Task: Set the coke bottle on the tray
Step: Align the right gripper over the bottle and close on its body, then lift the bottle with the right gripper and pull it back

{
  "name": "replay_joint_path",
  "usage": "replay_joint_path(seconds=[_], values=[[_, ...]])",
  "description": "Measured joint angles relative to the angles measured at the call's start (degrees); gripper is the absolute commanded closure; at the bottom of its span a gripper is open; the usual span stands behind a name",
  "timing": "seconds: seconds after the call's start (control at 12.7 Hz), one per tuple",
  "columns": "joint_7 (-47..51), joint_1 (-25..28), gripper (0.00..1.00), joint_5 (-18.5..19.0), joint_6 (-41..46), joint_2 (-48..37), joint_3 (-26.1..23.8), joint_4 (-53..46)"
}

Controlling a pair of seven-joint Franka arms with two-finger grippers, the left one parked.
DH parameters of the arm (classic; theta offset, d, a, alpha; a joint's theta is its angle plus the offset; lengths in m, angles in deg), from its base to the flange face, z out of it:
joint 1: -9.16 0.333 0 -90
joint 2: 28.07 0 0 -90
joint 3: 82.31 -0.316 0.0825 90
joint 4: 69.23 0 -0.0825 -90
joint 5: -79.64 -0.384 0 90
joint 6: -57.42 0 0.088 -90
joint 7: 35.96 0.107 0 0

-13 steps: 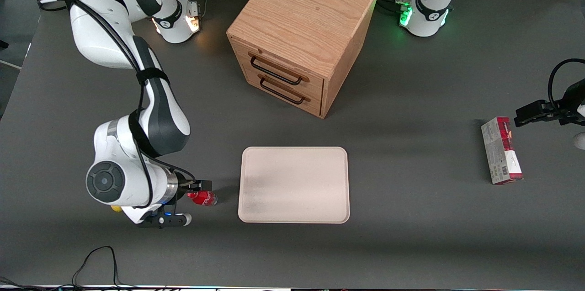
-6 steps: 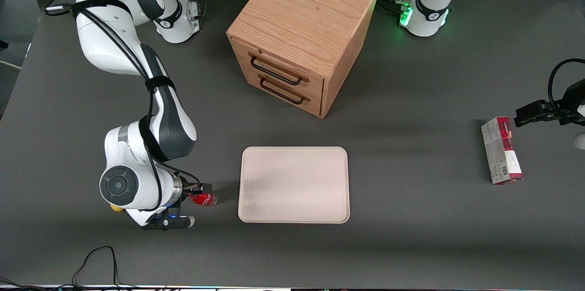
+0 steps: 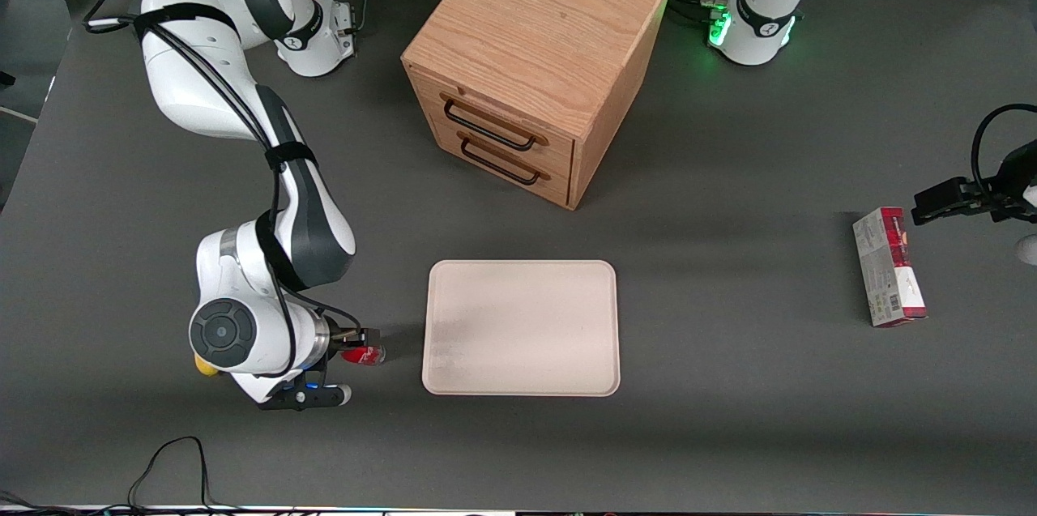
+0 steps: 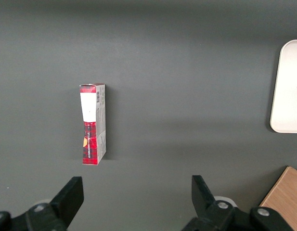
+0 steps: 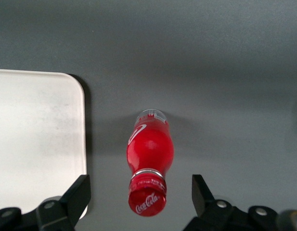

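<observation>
My right gripper grips the bottle by its red cap [image 5: 147, 198] next, to put the coke bottle on the cream-beige tray [image 5: 37, 142].
The coke bottle [image 3: 364, 354] [image 5: 149, 163] is small, with a red cap and red label, and stands upright on the dark table beside the tray, toward the working arm's end. The tray [image 3: 521, 327] [image 5: 35, 139] is cream-beige, flat, with rounded corners and nothing on it. My right gripper [image 3: 350, 362] [image 5: 140, 197] is above the bottle, open, its two fingers well apart on either side of the red cap and not touching it.
A wooden drawer cabinet [image 3: 535, 62] stands farther from the front camera than the tray. A red-and-white carton [image 3: 889, 266] [image 4: 93, 123] lies toward the parked arm's end. A yellow object [image 3: 202, 364] peeks from under my wrist. A cable [image 3: 166, 459] lies at the table's front edge.
My right arm has shifted toward the tray and lowered over the bottle. The bottle and tray have not moved.
</observation>
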Motion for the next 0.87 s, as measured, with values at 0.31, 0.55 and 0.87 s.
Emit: replay_joint_path(seconds=[0.31, 0.55, 0.87], values=[[0.0, 0.0, 1.0, 0.0, 0.0, 0.0, 0.0, 0.0], [0.0, -0.1, 1.0, 0.0, 0.0, 0.0, 0.0, 0.0], [0.0, -0.2, 1.0, 0.0, 4.4, -0.4, 0.0, -0.9]])
